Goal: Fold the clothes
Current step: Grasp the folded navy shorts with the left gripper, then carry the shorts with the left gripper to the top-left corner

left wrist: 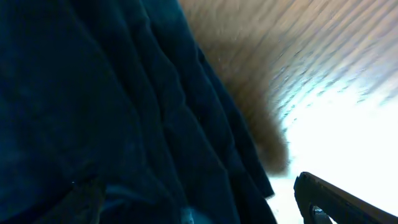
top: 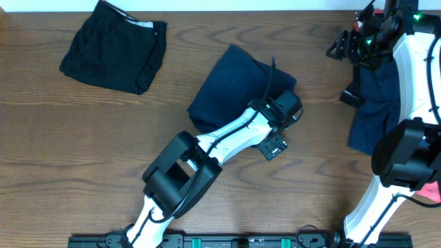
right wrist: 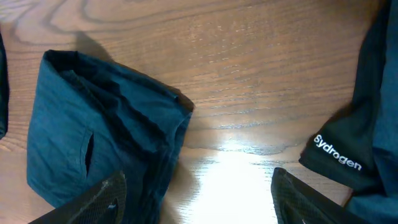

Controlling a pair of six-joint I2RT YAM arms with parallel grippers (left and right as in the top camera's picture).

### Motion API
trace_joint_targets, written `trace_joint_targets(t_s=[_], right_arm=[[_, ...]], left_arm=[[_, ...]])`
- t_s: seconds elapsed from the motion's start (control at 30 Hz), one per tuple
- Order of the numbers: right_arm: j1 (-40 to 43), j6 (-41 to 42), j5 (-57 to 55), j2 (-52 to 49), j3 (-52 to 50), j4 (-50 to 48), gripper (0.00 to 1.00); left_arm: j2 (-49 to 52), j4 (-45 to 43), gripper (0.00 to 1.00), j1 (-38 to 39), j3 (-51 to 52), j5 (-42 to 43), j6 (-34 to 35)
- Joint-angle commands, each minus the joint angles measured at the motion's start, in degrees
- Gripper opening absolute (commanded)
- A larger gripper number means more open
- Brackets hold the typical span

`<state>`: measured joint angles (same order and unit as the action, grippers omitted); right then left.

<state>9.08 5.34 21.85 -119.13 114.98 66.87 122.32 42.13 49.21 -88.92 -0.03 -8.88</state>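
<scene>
My left gripper will next grab the navy shorts [top: 231,86] by their layered edge, so that it can lay them folded onto the black shorts.
A folded pair of navy shorts [top: 231,86] lies mid-table. My left gripper [top: 288,110] is at its right edge. In the left wrist view the navy fabric [left wrist: 112,112] fills the space between the jaws, which are spread wide; one finger [left wrist: 339,199] shows over bare wood. Folded black shorts [top: 114,48] lie at the far left. Another navy garment [top: 375,110] lies under my right arm. My right gripper [top: 342,47] [right wrist: 199,199] is open and empty above bare wood, between a folded navy garment [right wrist: 93,124] and a dark garment with white lettering [right wrist: 351,149].
A coral-pink garment [top: 431,191] peeks out at the right edge behind my right arm's base. The wooden table [top: 83,151] is bare along the front left. My left arm stretches diagonally across the middle.
</scene>
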Motion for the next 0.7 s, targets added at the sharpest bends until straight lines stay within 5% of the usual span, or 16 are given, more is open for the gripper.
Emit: trace_joint_targets(t_s=[0.0, 0.3, 0.53, 0.67], right_arm=[[-0.15, -1.16, -0.63, 1.05, 0.44, 0.20, 0.73], [-0.15, -1.18, -0.66, 1.05, 0.44, 0.24, 0.73], [-0.13, -2.27, -0.90, 1.05, 0.44, 0.50, 0.73], [-0.13, -2.47, -1.07, 1.05, 0.44, 0.68, 0.73]], left_arm=[[1.95, 0.46, 0.98, -0.11, 0.31, -1.75, -1.62], [4.94, -1.40, 0.95, -0.13, 0.31, -9.29, -3.15], [7.63, -3.91, 0.31, -0.37, 0.31, -15.87, -4.15], [7.50, -3.76, 0.11, -1.40, 0.31, -16.22, -3.32]])
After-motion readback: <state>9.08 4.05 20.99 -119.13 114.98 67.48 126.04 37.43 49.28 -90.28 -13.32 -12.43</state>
